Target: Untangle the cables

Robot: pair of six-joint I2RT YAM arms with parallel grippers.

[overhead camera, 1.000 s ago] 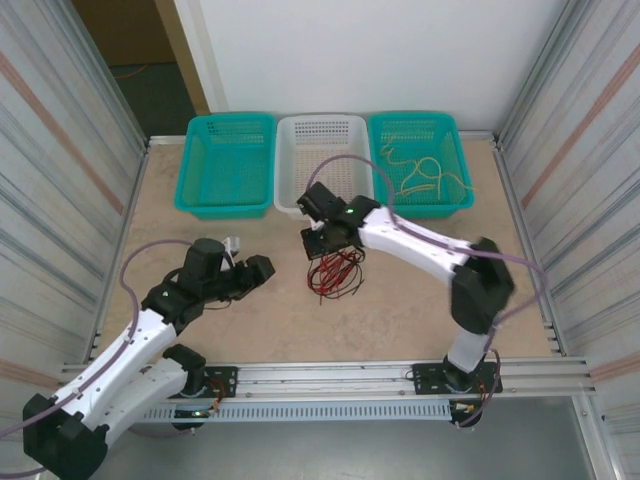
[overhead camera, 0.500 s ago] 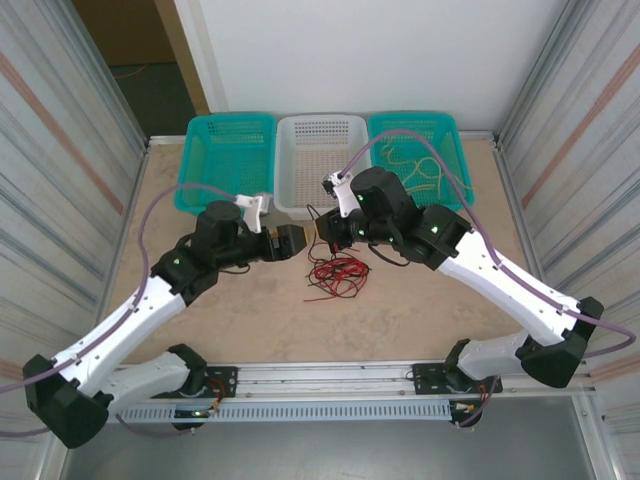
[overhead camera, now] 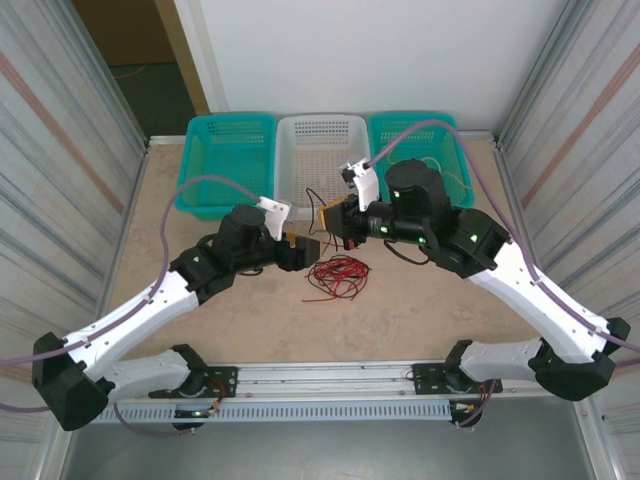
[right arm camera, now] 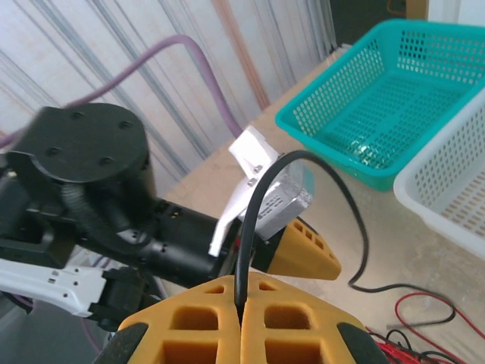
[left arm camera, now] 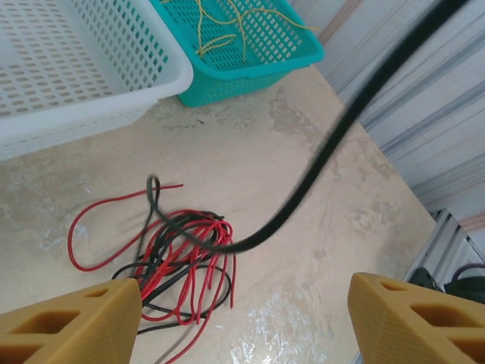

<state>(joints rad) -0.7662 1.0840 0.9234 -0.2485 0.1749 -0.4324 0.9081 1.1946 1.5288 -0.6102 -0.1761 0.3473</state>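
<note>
My left gripper should draw the black cable point(left arm camera: 333, 144) from the tangle, so next it needs to grab the cable by its lifted loop point(left arm camera: 265, 233), which is free of the red wires.
The cables are a tangle of red and black wires point(overhead camera: 337, 276) lying on the table in front of the white basket point(overhead camera: 322, 135). My right gripper point(overhead camera: 332, 214) is shut on one black cable point(right arm camera: 261, 197), which loops up from its fingertips and runs down to the pile. In the right wrist view the right gripper point(right arm camera: 241, 297) pinches that cable between closed yellow pads. My left gripper point(overhead camera: 303, 248) hovers just left of the pile and close to the right gripper. Its yellow fingers point(left arm camera: 72, 322) stand wide apart over the tangle point(left arm camera: 178, 258), and the lifted black cable point(left arm camera: 333, 144) crosses ahead of them, untouched.
Three baskets line the far edge: a teal one point(overhead camera: 228, 160) at left, the white one in the middle, and a teal one point(overhead camera: 415, 135) at right holding pale yellow wires point(left arm camera: 227, 30). Corrugated walls close both sides. Bare table lies near the front rail.
The right gripper has swung up and to the right, lifting the black cable off the pile. The left arm has reached right, toward the pile and the right gripper.
</note>
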